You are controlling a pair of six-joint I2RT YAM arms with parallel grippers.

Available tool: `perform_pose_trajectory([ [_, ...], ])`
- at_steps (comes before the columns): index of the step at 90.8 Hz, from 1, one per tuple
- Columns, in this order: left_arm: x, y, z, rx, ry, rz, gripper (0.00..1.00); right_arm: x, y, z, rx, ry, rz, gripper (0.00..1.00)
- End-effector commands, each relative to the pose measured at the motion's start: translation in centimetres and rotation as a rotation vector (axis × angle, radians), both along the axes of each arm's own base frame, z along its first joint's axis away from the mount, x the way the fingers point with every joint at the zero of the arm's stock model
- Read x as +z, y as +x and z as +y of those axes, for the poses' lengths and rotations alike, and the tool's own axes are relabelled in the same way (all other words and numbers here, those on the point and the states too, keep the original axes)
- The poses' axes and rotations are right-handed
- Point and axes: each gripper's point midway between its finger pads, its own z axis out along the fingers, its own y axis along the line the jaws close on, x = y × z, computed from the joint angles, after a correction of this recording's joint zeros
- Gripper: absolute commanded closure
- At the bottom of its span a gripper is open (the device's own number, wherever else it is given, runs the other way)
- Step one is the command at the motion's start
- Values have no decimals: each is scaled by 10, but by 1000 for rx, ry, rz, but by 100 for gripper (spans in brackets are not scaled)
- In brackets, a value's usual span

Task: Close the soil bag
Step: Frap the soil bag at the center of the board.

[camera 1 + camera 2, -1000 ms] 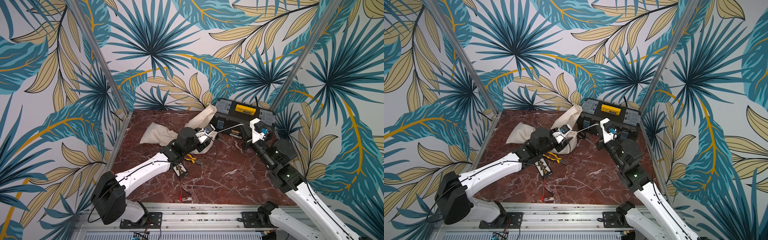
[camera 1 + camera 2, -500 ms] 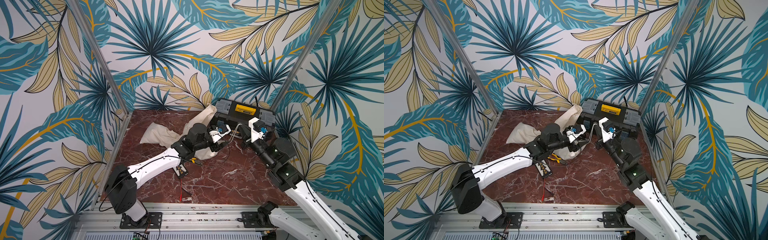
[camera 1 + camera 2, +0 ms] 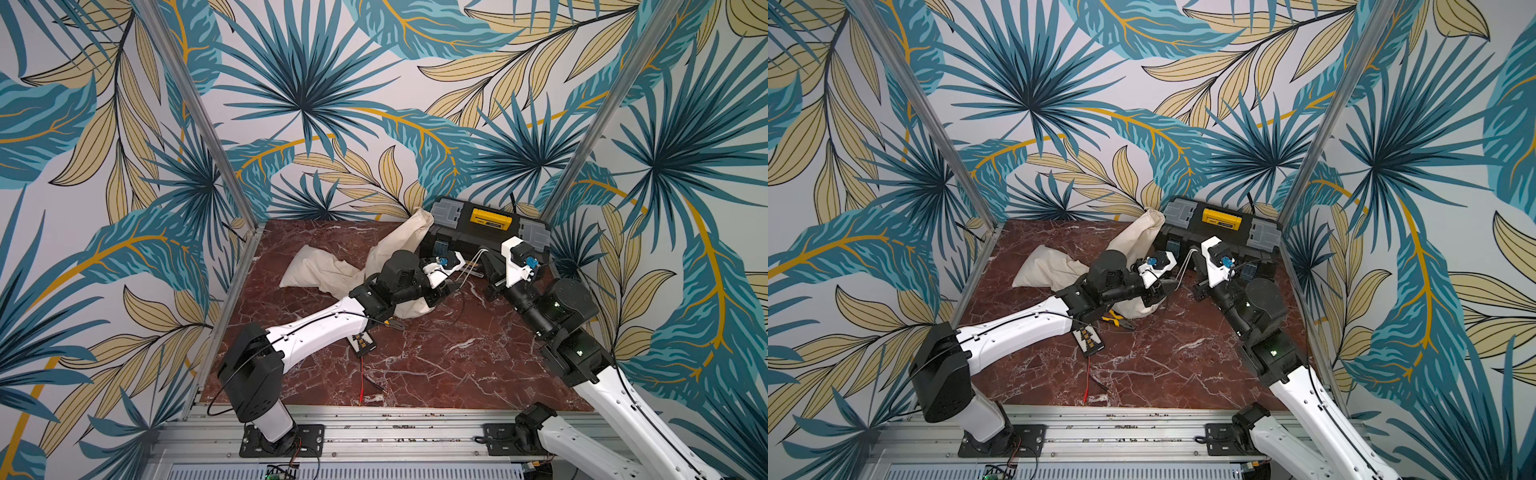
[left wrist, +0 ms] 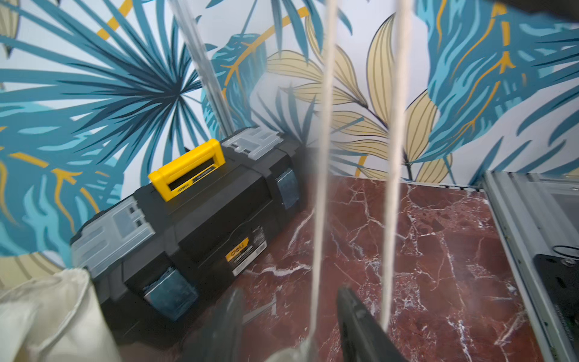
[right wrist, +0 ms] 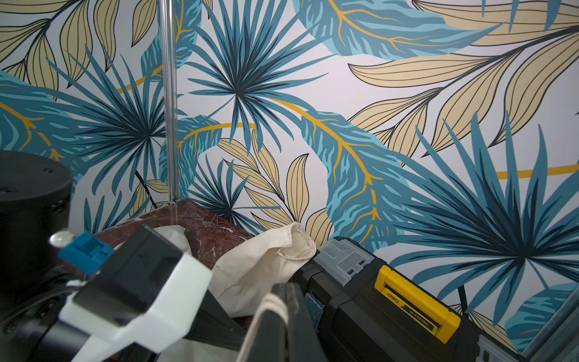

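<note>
I should next grab the soil bag with my left gripper at its gathered opening (image 4: 294, 354), where the drawstring comes out, so my right gripper can pull the bag closed.
The soil bag (image 3: 328, 270) (image 3: 1054, 266) is a cream cloth sack lying on the red marble table, its far end leaning on a toolbox. Two strands of its drawstring (image 4: 322, 156) run taut from the gathered mouth (image 4: 294, 354) up to my right gripper (image 3: 482, 252) (image 3: 1192, 250) (image 5: 285, 293), which is shut on the cord (image 5: 272, 305). My left gripper (image 3: 451, 284) (image 3: 1167, 286) (image 4: 289, 302) sits at the bag's mouth. Its jaws are open, with one strand between them and the other outside a finger (image 4: 355, 313).
A black toolbox (image 3: 486, 232) (image 3: 1221, 228) (image 4: 188, 219) (image 5: 376, 313) with a yellow handle stands along the back wall. Yellow-handled pliers (image 3: 1115, 320), a small black board (image 3: 361, 343) and a red wire (image 3: 360, 382) lie in front of the bag. Patterned walls enclose the table.
My left arm has moved right along the bag toward the right gripper, and its jaws have narrowed around the cord. The right gripper has kept its hold and place.
</note>
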Motion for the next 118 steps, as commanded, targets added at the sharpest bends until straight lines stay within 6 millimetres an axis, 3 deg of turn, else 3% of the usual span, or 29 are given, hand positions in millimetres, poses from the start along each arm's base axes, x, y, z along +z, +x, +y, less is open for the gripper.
perform_pose_trajectory([
  [1, 38, 18, 37, 179, -86, -57, 48, 17, -4, -9, -25, 31, -44, 100],
  [8, 43, 9, 40, 132, -95, -57, 45, 17, -5, -7, -16, 32, -45, 100],
  [18, 45, -16, 25, -26, -114, -78, 39, 17, -6, -5, -4, 32, -48, 100],
  [27, 40, -27, 2, -90, -60, -82, 36, 16, -6, -4, 5, 33, -45, 100],
  [38, 25, -26, -28, -132, -8, -62, 38, 14, -7, -2, 16, 32, -37, 100],
  [43, 21, -20, -36, -122, 4, -52, 44, 14, -7, -4, 8, 33, -34, 100],
  [52, 3, -1, -39, -52, 52, -35, 70, 16, -9, -12, -22, 38, -41, 100],
  [61, -21, 21, -26, 88, 120, -30, 100, 22, -14, -27, -79, 53, -63, 100],
  [70, -44, 37, -3, 233, 202, -41, 100, 28, -20, -49, -166, 66, -81, 100],
  [78, -67, 55, 31, 420, 302, -63, 100, 36, -30, -74, -257, 98, -107, 100],
  [90, -85, 69, 76, 648, 418, -103, 100, 44, -46, -106, -360, 143, -136, 100],
  [102, -99, 72, 96, 734, 489, -118, 93, 46, -59, -129, -427, 201, -159, 100],
  [118, -116, 85, 122, 851, 547, -100, 85, 49, -71, -144, -458, 240, -174, 100],
])
